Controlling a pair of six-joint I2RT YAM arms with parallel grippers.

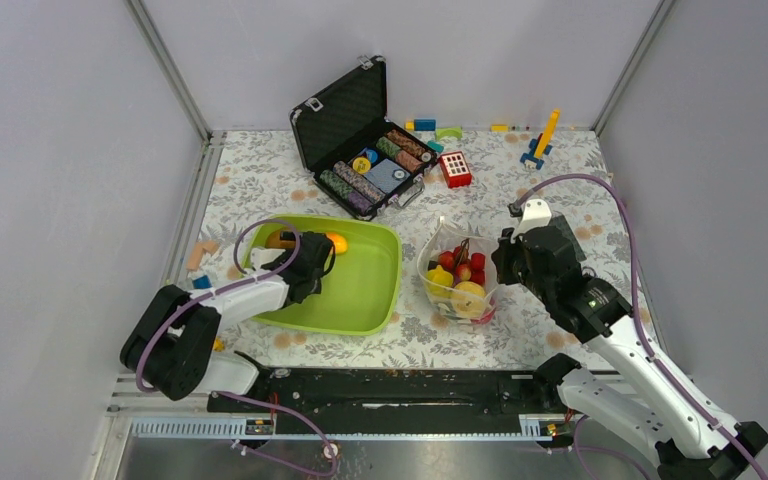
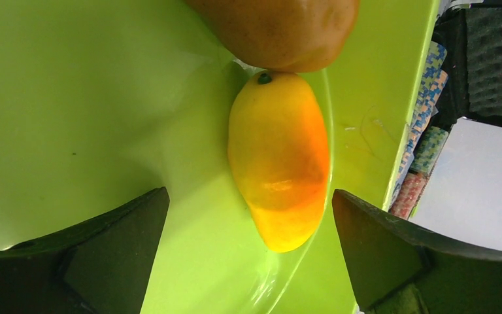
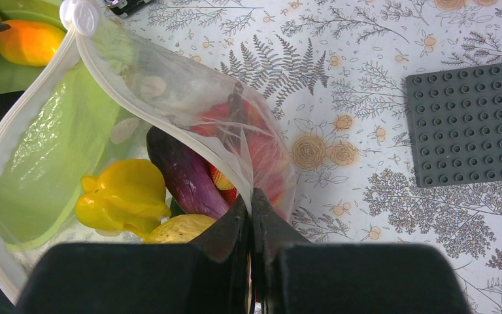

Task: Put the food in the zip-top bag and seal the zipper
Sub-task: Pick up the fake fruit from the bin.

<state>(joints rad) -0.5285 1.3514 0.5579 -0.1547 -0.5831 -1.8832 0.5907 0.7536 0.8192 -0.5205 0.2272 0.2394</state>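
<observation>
I will lower the orange-yellow fruit through the zip-top bag's opening, so my left gripper will grab the fruit across its middle (image 1: pixel 336 243) (image 2: pixel 280 163) and leave its ends free.
The zip-top bag (image 1: pixel 457 280) stands open on the table right of the green tray (image 1: pixel 365 295). My right gripper (image 3: pixel 251 195) is shut on the bag's right edge and holds the mouth open; its zipper (image 3: pixel 26 98) curves round the opening. Inside lie a purple eggplant (image 3: pixel 186 173), yellow fruits (image 3: pixel 121 196) and red fruit (image 3: pixel 261 140). My left gripper (image 2: pixel 250 216) is open, low in the tray, its fingers either side of an orange-yellow fruit (image 2: pixel 278 160) without touching it. A brown-orange fruit (image 2: pixel 281 29) lies just beyond, against that fruit's tip.
An open black case of poker chips (image 1: pixel 360 140) stands behind the tray. Coloured building blocks (image 1: pixel 455 168) are scattered along the back. A grey baseplate (image 3: pixel 470 127) lies right of the bag. Small blocks (image 1: pixel 200 255) lie left of the tray.
</observation>
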